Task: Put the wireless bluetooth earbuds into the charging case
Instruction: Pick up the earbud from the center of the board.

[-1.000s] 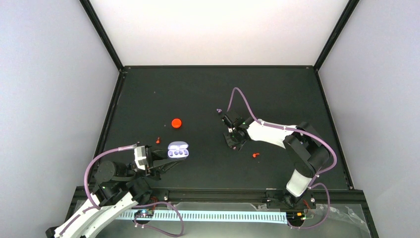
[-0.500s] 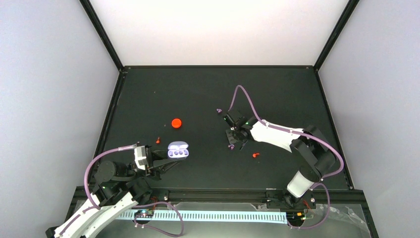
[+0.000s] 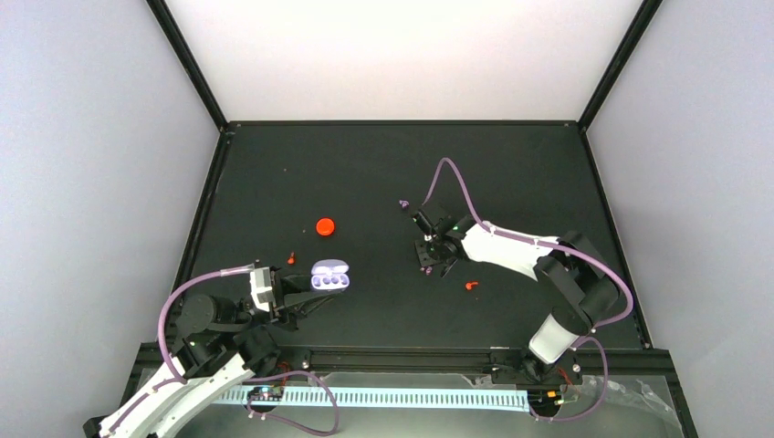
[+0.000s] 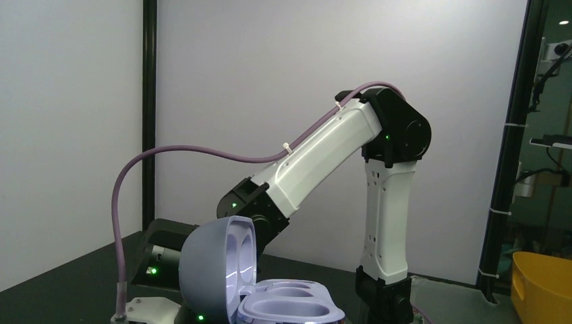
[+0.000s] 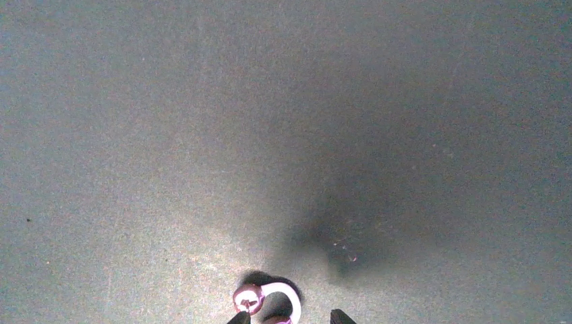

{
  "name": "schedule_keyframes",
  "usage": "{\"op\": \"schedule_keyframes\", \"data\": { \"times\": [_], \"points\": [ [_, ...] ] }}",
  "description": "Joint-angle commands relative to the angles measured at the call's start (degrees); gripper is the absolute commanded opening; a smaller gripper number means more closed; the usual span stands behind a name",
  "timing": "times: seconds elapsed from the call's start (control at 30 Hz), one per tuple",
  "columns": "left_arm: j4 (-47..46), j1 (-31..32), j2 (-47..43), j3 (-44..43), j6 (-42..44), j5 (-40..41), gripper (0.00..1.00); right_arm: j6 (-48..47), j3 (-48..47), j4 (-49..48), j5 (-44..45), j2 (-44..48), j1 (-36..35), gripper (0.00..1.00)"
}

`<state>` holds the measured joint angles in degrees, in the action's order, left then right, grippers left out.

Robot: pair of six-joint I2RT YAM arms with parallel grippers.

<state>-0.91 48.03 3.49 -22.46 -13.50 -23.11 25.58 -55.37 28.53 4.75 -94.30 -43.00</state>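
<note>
My right gripper needs to take one purple end point(image 3: 427, 271) point(image 5: 278, 320) of the earbud between its fingertips next, so the whitish curve and other end stay free to insert.
The charging case point(image 3: 329, 276) is pale lavender, with its lid open and both wells empty. My left gripper point(image 3: 317, 290) is shut on it near the table's front left. In the left wrist view the case point(image 4: 287, 309) fills the bottom centre and my fingers are hidden. My right gripper point(image 3: 427, 263) is low over the table's middle, pointing down. One purple-and-whitish earbud point(image 5: 268, 300) lies on the mat between its open fingertips point(image 5: 240, 318), close to the left one. The other earbud point(image 3: 402, 204) lies farther back.
A round red cap point(image 3: 324, 226) lies left of centre. Small red bits lie near the case point(image 3: 291, 259) and beside the right arm point(image 3: 471, 286). The black mat point(image 3: 511, 173) has a raised frame, and grey walls stand on three sides.
My right arm drew back slightly and its gripper shifted a little to the right, uncovering the earbud at its tip. The left arm and the case have not moved.
</note>
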Motion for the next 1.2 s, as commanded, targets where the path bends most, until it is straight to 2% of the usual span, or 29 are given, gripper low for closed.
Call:
{"op": "schedule_keyframes", "data": {
  "times": [0.0, 0.27, 0.83, 1.0, 1.17],
  "points": [
    [-1.3, 0.1, 0.3, -0.5, 0.0, -0.2, 0.02, 2.8, 1.2, -1.6, -2.1, -0.7, 0.2, 0.30],
    [-0.4, 0.1, -1.0, -0.1, -0.1, 0.2, 0.01, 2.3, 1.0, -1.6, -1.5, -2.1, 0.2, 0.27],
    [-0.5, 0.1, -1.0, -0.1, -0.1, 0.3, 0.01, 1.3, 0.9, -1.3, -1.3, -2.1, 0.2, 0.11],
    [-0.6, 0.2, -0.9, -0.1, -0.1, 0.4, 0.02, 1.0, 1.0, -1.1, 1.1, 1.5, 0.1, 0.07],
    [-1.2, 0.1, -0.6, -0.2, 0.2, 0.7, 0.01, 0.5, 0.5, 0.4, 6.4, 9.3, -0.7, 0.01]
  ]
}}
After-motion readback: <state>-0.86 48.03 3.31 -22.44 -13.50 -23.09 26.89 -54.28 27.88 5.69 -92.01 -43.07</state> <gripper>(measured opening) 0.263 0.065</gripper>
